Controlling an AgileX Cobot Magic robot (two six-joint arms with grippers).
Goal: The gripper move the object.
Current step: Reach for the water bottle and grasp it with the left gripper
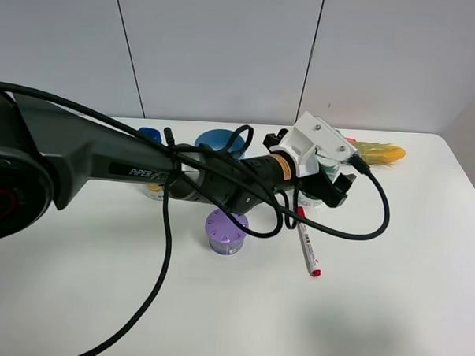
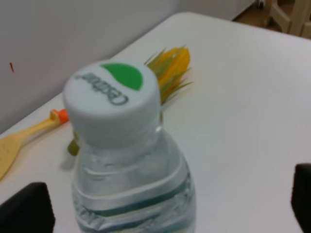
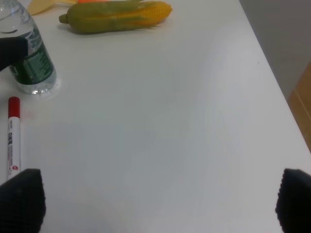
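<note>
The water bottle needs to be moved, so my left gripper will next pick it up by its clear body and leave its white cap free.
The clear water bottle with a white cap and green label stands upright on the white table. It shows in the right wrist view and is mostly hidden behind the wrist block in the high view. My left gripper reaches across the table and stands open with the bottle between its black fingertips, with gaps on both sides. My right gripper is open and empty over bare table, and it does not show in the high view.
A corn cob lies behind the bottle at the back right. A red-capped marker lies just in front of it. A purple round container and a blue bowl sit under the left arm. A yellow spatula lies beyond the bottle.
</note>
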